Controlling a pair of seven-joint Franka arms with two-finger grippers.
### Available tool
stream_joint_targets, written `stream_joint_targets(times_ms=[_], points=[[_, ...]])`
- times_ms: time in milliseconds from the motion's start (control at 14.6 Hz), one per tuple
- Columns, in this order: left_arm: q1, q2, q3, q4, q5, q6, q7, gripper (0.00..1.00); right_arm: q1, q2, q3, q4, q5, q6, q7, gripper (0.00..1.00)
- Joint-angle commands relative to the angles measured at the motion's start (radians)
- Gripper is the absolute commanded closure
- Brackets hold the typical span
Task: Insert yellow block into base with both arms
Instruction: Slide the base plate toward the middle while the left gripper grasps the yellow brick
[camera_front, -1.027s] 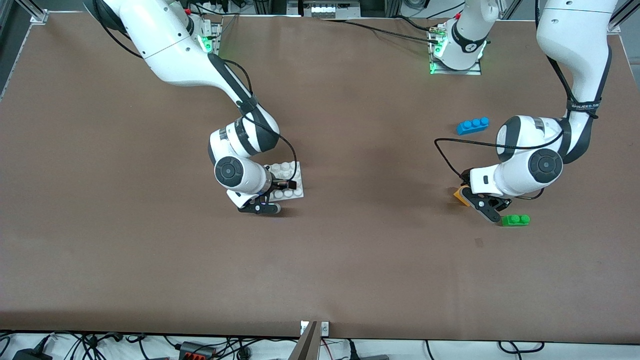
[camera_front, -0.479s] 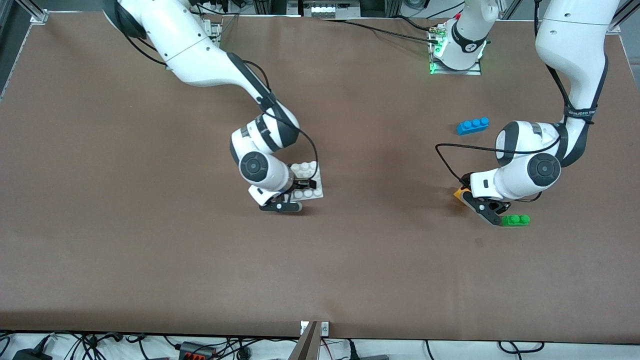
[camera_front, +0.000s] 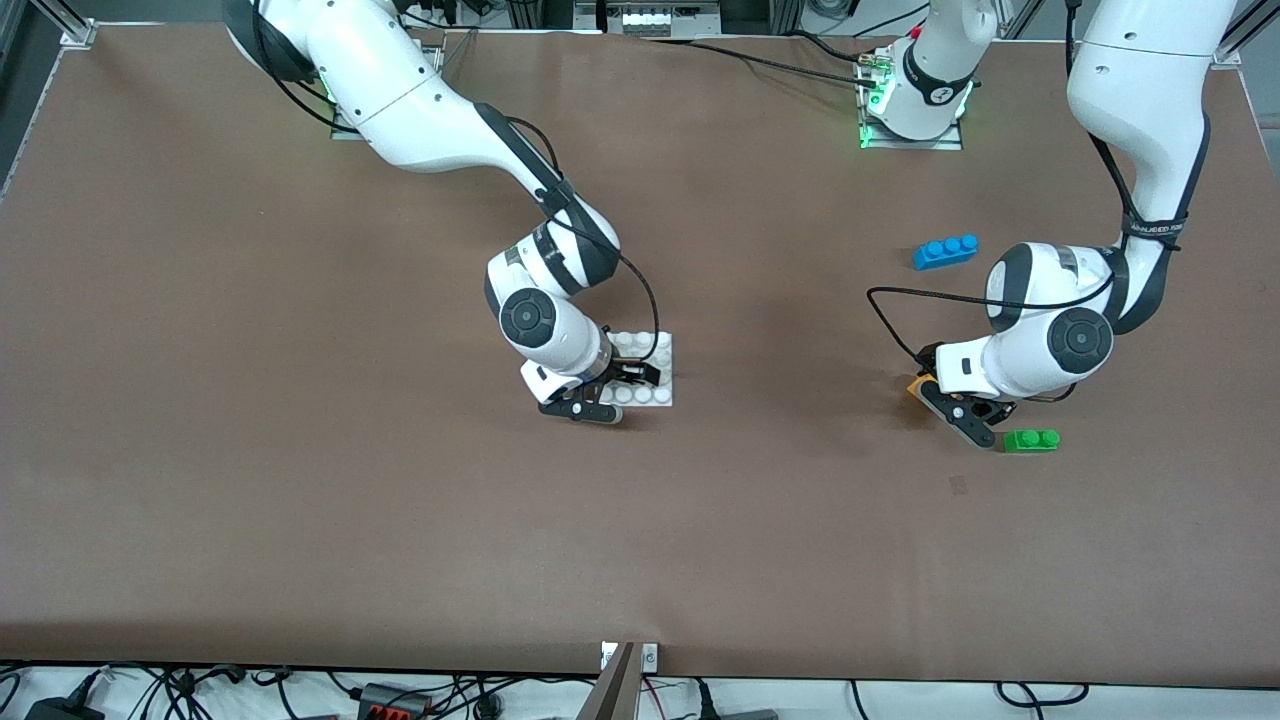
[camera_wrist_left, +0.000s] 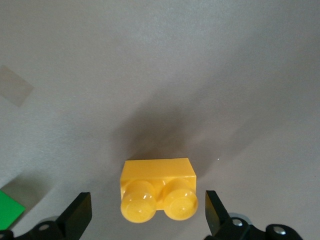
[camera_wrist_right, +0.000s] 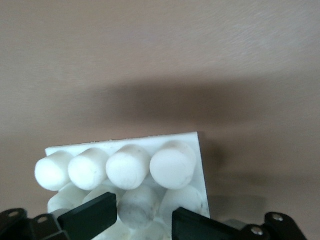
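My left gripper grabs the yellow block by its short ends next, which leaves the block's round studs and bottom free to fit the base.
The yellow block lies on the table toward the left arm's end. In the left wrist view the yellow block sits between my left gripper's open fingers, with a gap on each side. My left gripper is low over it. The white base is near the table's middle. My right gripper is shut on the base. In the right wrist view its fingers clamp the base by its studs. I cannot tell whether the base touches the table.
A green two-stud brick lies beside the left gripper, nearer the front camera than the yellow block; its corner shows in the left wrist view. A blue three-stud brick lies farther from the camera. Brown table spreads between the arms.
My right gripper has carried the base toward the table's middle, toward the left arm's end. My left gripper has stayed at the yellow block, shifting only slightly.
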Motion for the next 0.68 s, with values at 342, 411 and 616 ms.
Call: stream_joint_targets(times_ms=[342,411,616], points=[[0.006,-0.008,-0.015,-0.044,0.003,0.065,-0.012,0.0,0.012,0.025,0.009,0.083,0.052,0.01,0.022,0.3],[0.006,-0.005,-0.015,-0.044,0.003,0.068,-0.012,0.0,0.009,0.013,0.009,0.083,0.051,-0.007,0.02,0.3],[0.006,0.004,-0.015,-0.047,0.003,0.098,-0.012,0.0,0.006,-0.059,-0.001,0.083,0.037,-0.111,0.016,0.3]])
